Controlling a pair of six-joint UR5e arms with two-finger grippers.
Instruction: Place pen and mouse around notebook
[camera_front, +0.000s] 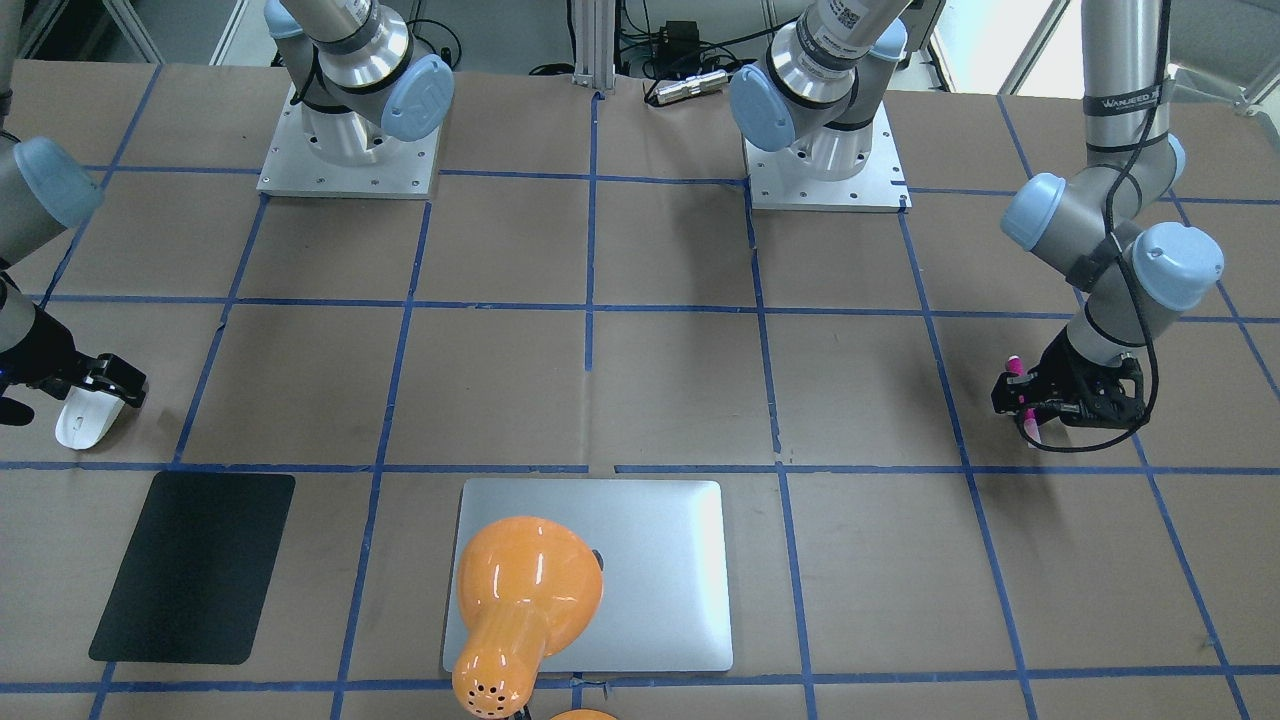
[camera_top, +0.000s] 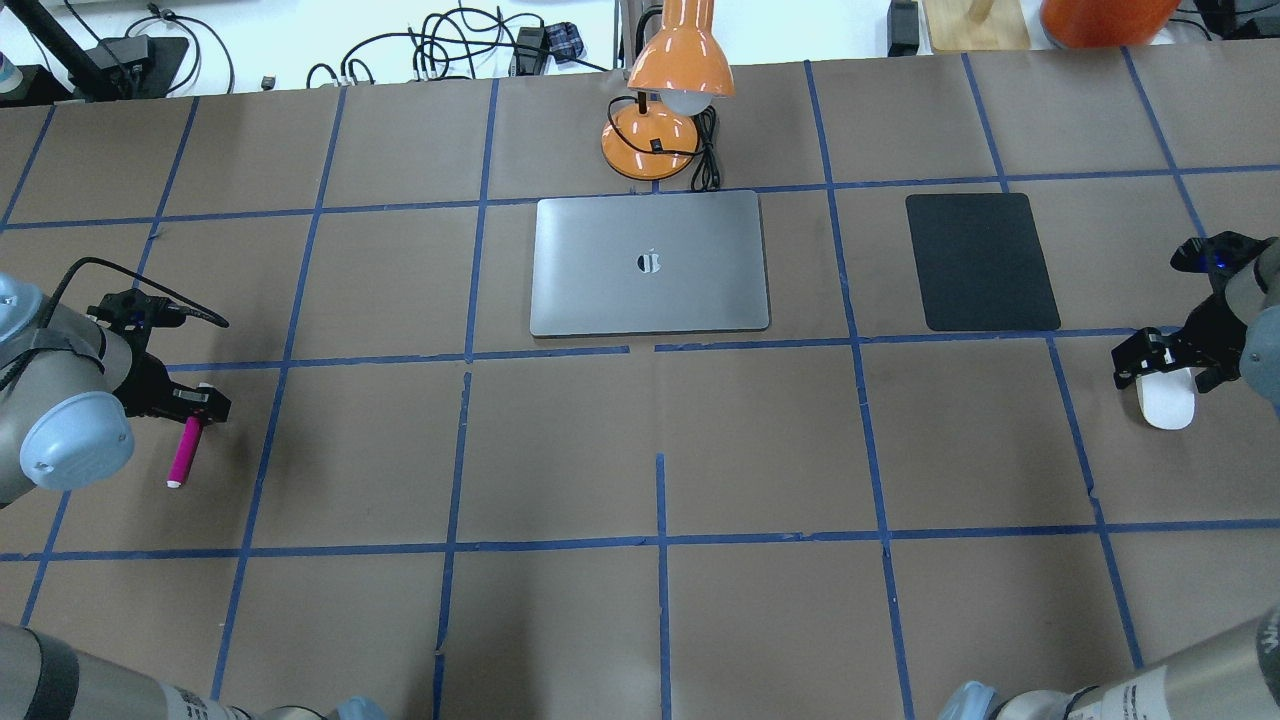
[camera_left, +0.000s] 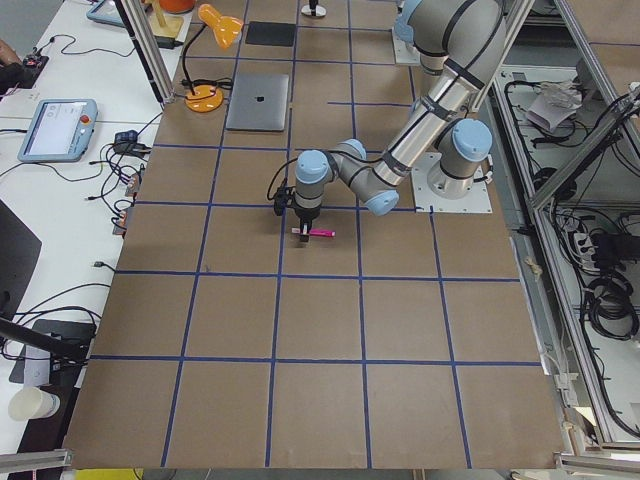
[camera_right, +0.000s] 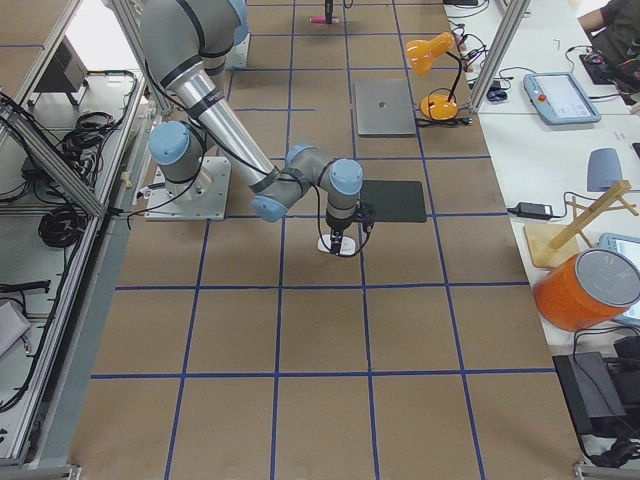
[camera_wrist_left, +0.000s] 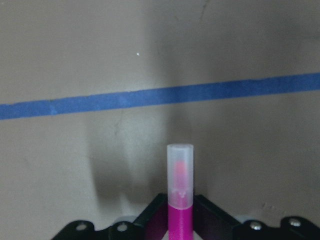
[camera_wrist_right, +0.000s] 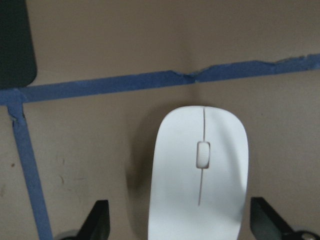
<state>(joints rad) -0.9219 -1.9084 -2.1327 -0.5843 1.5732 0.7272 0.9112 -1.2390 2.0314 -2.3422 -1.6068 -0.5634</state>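
The mouse is narrow across, so next I need to use my right gripper to grab the white mouse (camera_wrist_right: 200, 175) by its two long sides.
The magenta pen (camera_top: 184, 455) is at the table's left side, low over the brown paper, with my left gripper (camera_top: 203, 403) shut on its upper part. In the left wrist view its pale cap (camera_wrist_left: 180, 175) points away from the fingers. The white mouse (camera_top: 1166, 404) lies flat on the paper at the far right. My right gripper (camera_top: 1165, 372) is open and straddles it. In the right wrist view both fingers (camera_wrist_right: 98, 221) stand clear of the mouse (camera_wrist_right: 200, 175). The silver notebook (camera_top: 600, 290) lies closed at the table's far middle, apart from both grippers.
An orange desk lamp (camera_top: 670, 70) stands just behind the notebook, and its shade (camera_front: 525, 580) covers part of the lid in the front-facing view. A thin black mat (camera_top: 982, 262) lies right of the notebook, close to the mouse. Blue tape lines (camera_top: 660, 540) grid the paper.
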